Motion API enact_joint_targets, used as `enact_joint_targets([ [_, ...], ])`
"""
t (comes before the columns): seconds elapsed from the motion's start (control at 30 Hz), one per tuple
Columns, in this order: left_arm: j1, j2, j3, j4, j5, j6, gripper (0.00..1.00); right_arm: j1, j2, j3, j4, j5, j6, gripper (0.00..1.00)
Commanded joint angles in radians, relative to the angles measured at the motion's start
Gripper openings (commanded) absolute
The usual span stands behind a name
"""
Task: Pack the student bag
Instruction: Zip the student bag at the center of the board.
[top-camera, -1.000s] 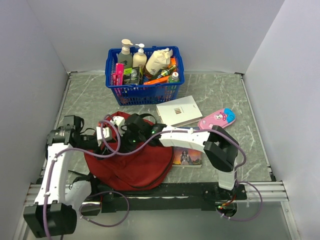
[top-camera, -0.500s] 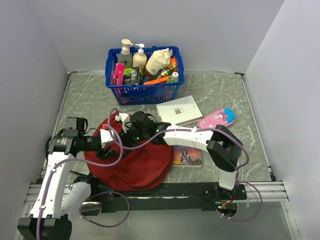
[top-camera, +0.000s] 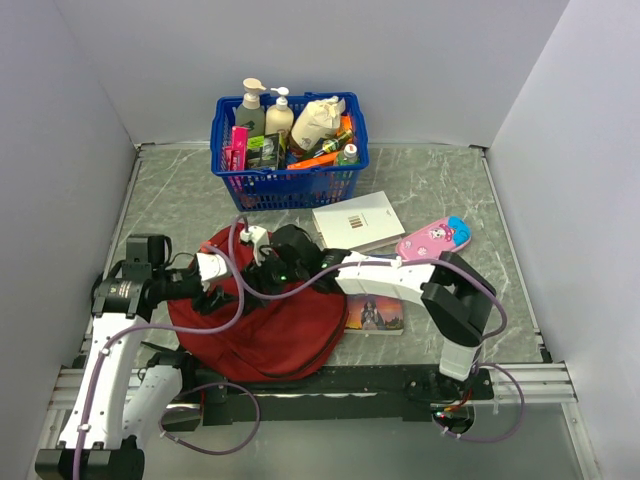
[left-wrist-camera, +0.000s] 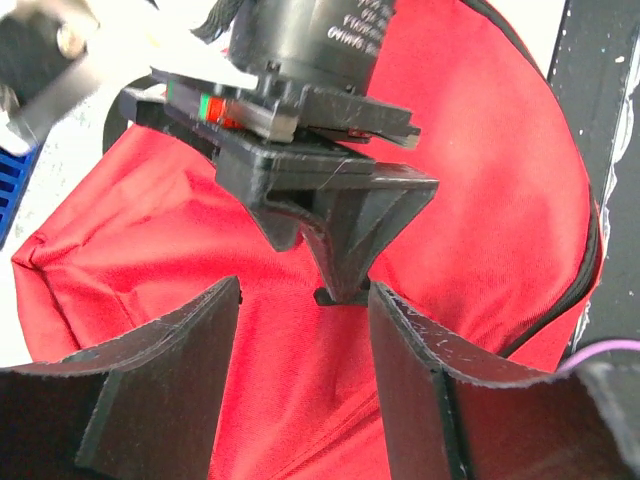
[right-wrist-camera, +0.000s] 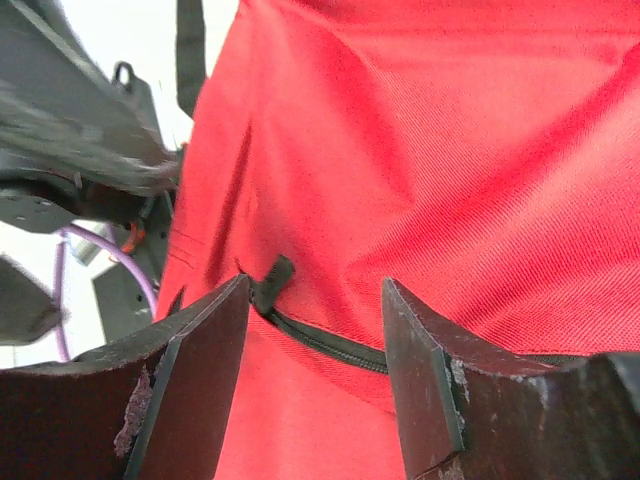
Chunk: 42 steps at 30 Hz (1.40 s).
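Note:
My right gripper is going to the zipper to grab its black pull tab (right-wrist-camera: 273, 282). It needs to hold the tab to zip the red bag.
The student bag (top-camera: 272, 338), a dark-red fabric backpack, lies at the near left of the table. Both grippers hover over its upper left part, facing each other. My left gripper (top-camera: 224, 289) (left-wrist-camera: 305, 300) is open, with only red fabric showing between its fingers. The right gripper's black body (left-wrist-camera: 325, 180) is right in front of it. My right gripper (top-camera: 259, 279) (right-wrist-camera: 315, 300) is open above the bag's black zipper (right-wrist-camera: 325, 341). The zipper's pull tab (right-wrist-camera: 272, 277) lies by the left finger and is not gripped. The bag's mouth looks shut.
A blue basket (top-camera: 288, 182) of bottles stands at the back. A white book (top-camera: 357, 221) and a pink pencil case (top-camera: 434, 237) lie right of the bag. A colourful book (top-camera: 375, 314) lies under the right forearm. Grey walls close in both sides.
My right gripper's jaws have opened. The left gripper has risen slightly.

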<state>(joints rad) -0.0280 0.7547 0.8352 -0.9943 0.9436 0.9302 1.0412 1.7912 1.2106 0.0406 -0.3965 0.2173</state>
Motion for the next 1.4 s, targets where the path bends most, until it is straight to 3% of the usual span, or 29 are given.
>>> enact_joint_targets([
  [0.0,-0.004,-0.014,0.001,0.051,0.015,-0.08,0.59,0.011,-0.101,-0.032,0.119,0.002,0.024,0.63],
  [0.27,-0.003,-0.098,-0.031,0.166,0.038,-0.227,0.58,0.036,-0.075,-0.011,0.081,0.002,-0.001,0.6],
  [1.03,-0.001,-0.092,-0.008,0.161,0.052,-0.249,0.58,0.052,0.031,0.044,0.085,-0.005,0.008,0.48],
  [1.27,-0.001,-0.098,-0.005,0.157,0.054,-0.245,0.58,0.054,0.043,0.049,0.079,-0.002,0.013,0.35],
  [1.37,-0.001,-0.101,-0.007,0.134,0.064,-0.208,0.58,0.054,0.042,0.052,0.084,0.001,0.016,0.18],
])
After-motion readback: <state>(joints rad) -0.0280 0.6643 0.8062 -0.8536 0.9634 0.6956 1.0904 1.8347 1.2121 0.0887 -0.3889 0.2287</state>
